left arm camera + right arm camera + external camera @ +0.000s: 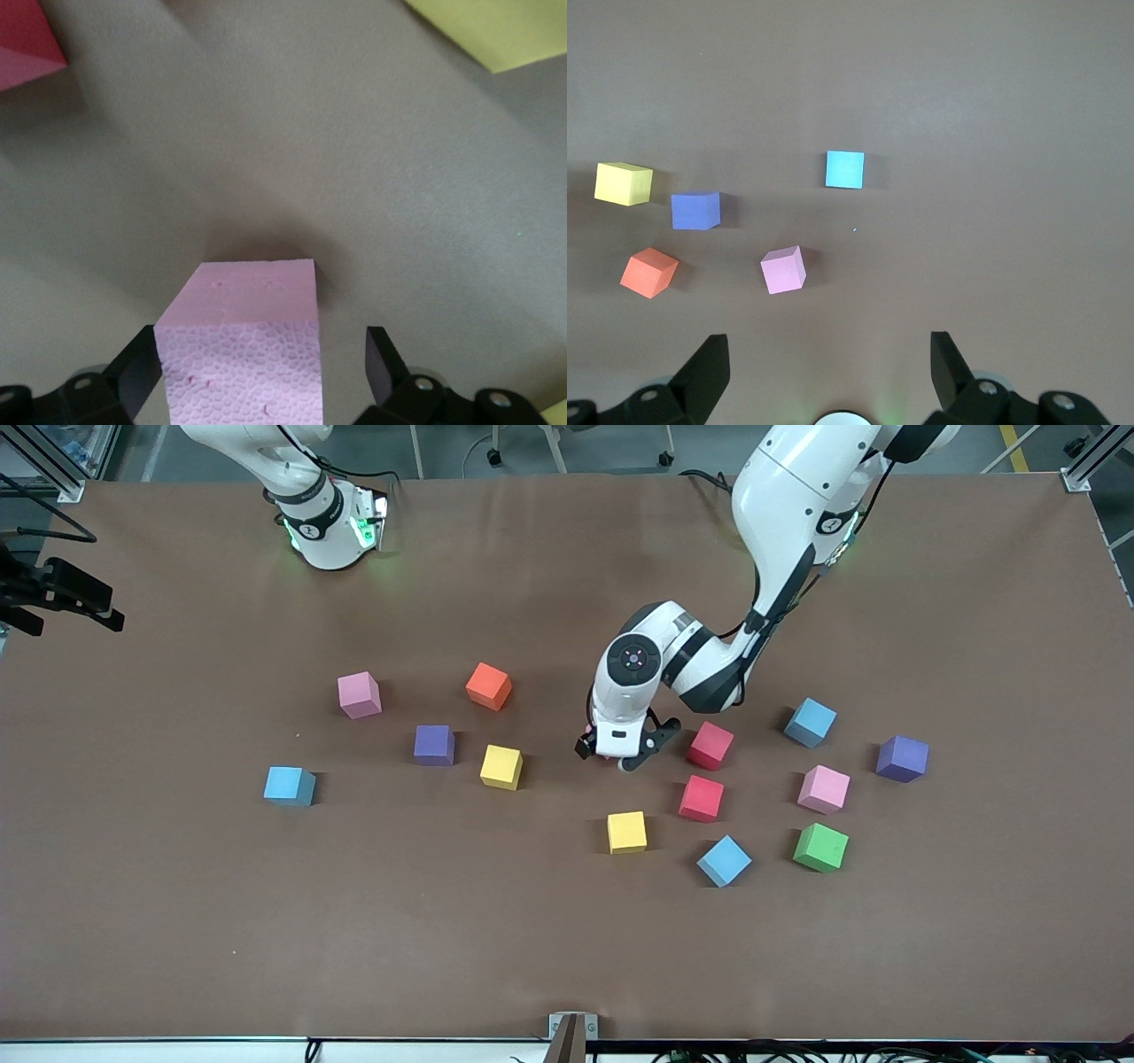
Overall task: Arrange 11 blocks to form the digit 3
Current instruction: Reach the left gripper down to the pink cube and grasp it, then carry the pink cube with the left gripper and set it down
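Note:
My left gripper needs to close on the pink block now, because the block's sides are between my fingers in the left wrist view.
My left gripper (611, 758) (261, 359) is down at the table's middle, open, with a pink block (257, 297) between its fingers; one finger is close against the block and the other stands apart from it. The other blocks lie scattered singly. Toward the right arm's end are pink (359, 694), orange (489, 685), purple (434, 745), yellow (501, 767) and light blue (289, 786). Toward the left arm's end are two red (710, 745) (702, 798), yellow (626, 832), light blue (724, 860) (810, 722) and pink (823, 789). No digit 3 shows. My right gripper (828, 372) waits open, high above the table.
A green cube (820, 847) and a second purple cube (902, 758) sit near the left arm's end. In the left wrist view, a red corner (22, 44) and a yellow corner (505, 31) lie close to the gripped spot. The brown table (567, 957) is bare nearer the front camera.

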